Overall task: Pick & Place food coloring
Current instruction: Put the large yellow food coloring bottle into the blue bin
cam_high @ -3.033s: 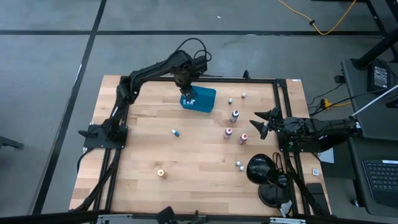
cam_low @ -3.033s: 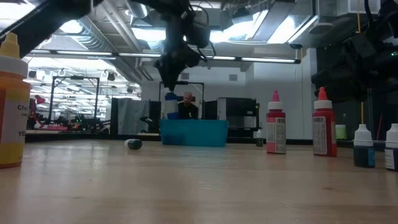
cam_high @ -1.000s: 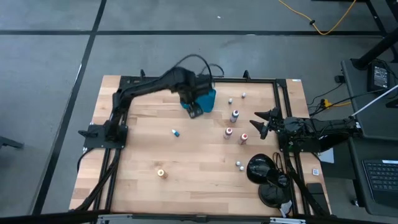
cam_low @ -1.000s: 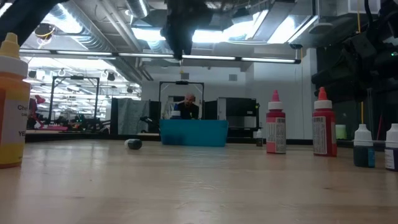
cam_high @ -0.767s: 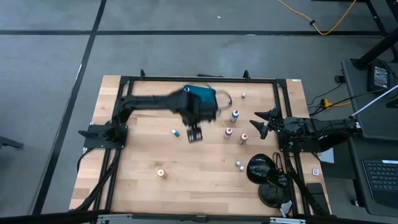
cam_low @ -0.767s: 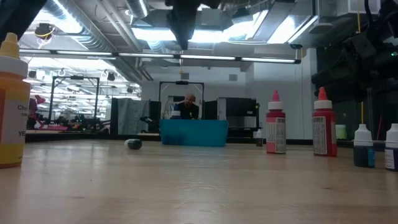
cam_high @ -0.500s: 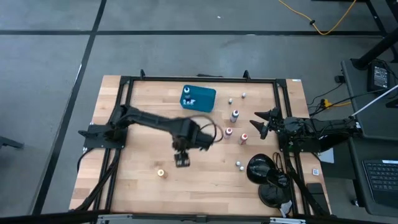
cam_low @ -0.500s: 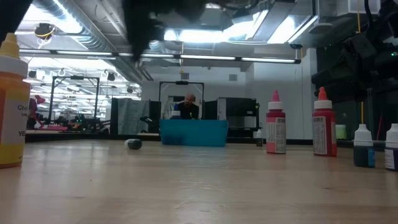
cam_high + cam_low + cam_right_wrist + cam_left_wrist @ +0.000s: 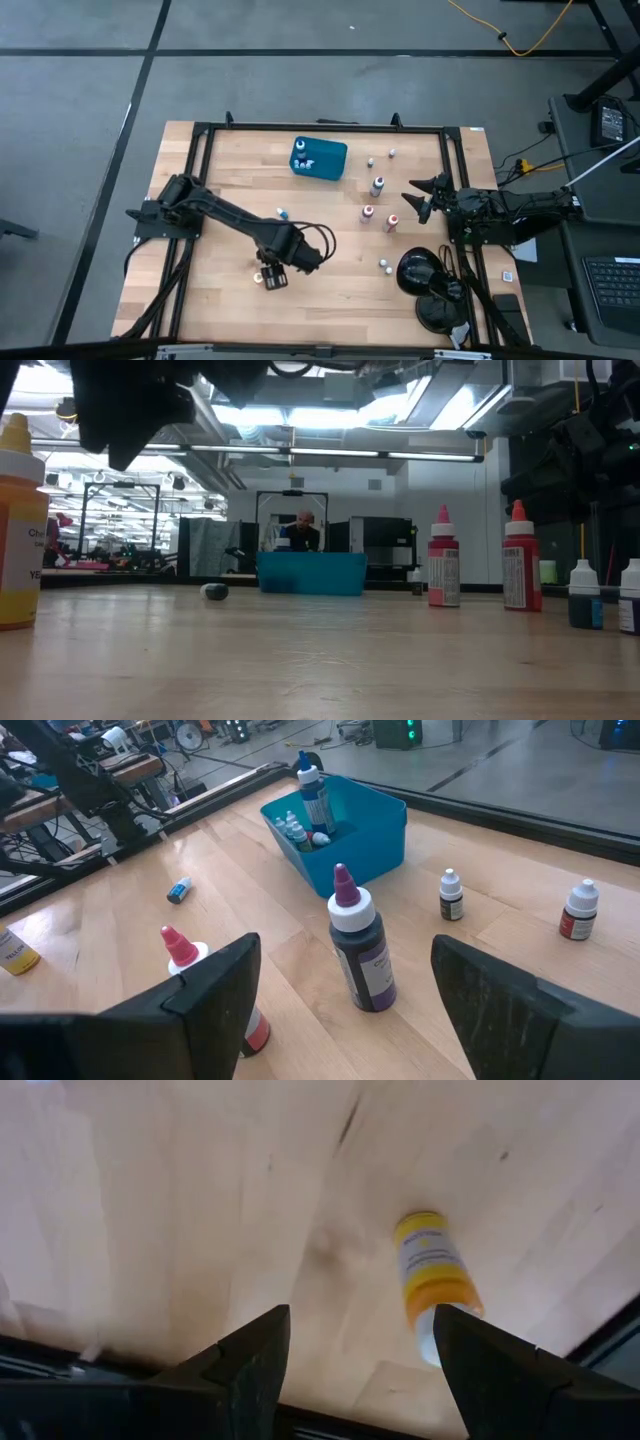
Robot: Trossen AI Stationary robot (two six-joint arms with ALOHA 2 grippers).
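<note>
I should grab the orange-yellow bottle by its white cap (image 9: 428,1342) next with my left gripper. Then it can go in the teal tray.
An orange-yellow food coloring bottle (image 9: 432,1272) stands upright on the wood near the table's front left. My left gripper (image 9: 274,279) hangs open just above and beside it, pointing down, and the bottle (image 9: 18,525) shows beyond the fingertips, touching neither. A teal tray (image 9: 328,160) at the far middle holds a few bottles (image 9: 312,795). Other bottles stand on their bases: purple (image 9: 377,185), two red (image 9: 367,213) (image 9: 391,222). A small blue vial (image 9: 282,213) lies on its side. My right gripper (image 9: 420,197) waits open at the right edge.
Small white-capped vials stand at the far right (image 9: 370,162) (image 9: 392,153) and near right (image 9: 385,266). A black lamp-like object (image 9: 415,272) sits at the near right corner. A black frame (image 9: 200,135) runs round the table. Bare wood lies between the yellow bottle and the red bottles.
My left gripper has swung from the tray's near side toward the table's near edge and somewhat left, sinking as it went, and now hangs over the yellow bottle. It carries nothing. No bottle has moved.
</note>
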